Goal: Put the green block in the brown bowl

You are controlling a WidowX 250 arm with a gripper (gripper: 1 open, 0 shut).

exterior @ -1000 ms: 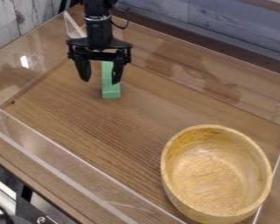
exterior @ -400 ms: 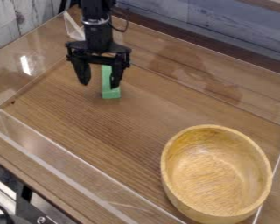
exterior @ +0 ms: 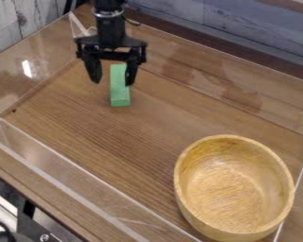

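Observation:
I need to put the green block in the brown bowl (exterior: 234, 186), so my gripper should next grab the long sides of the green block (exterior: 120, 92).
The green block (exterior: 120, 92) lies flat on the wooden table at the upper left, its long side running toward the camera. My gripper (exterior: 113, 74) hangs straight over its far end, open, with one dark finger on each side of the block's width. Whether the fingertips touch the block I cannot tell. The brown bowl (exterior: 234, 186), round and light wood with a thick rim, stands empty at the lower right, well away from the block.
Clear acrylic walls (exterior: 27, 66) fence the table on the left, front and right. A grey plank wall runs behind. The wooden tabletop (exterior: 141, 142) stretches between block and bowl.
The gripper has risen slightly and shifted a little to the right above the block. The block and bowl have stayed put.

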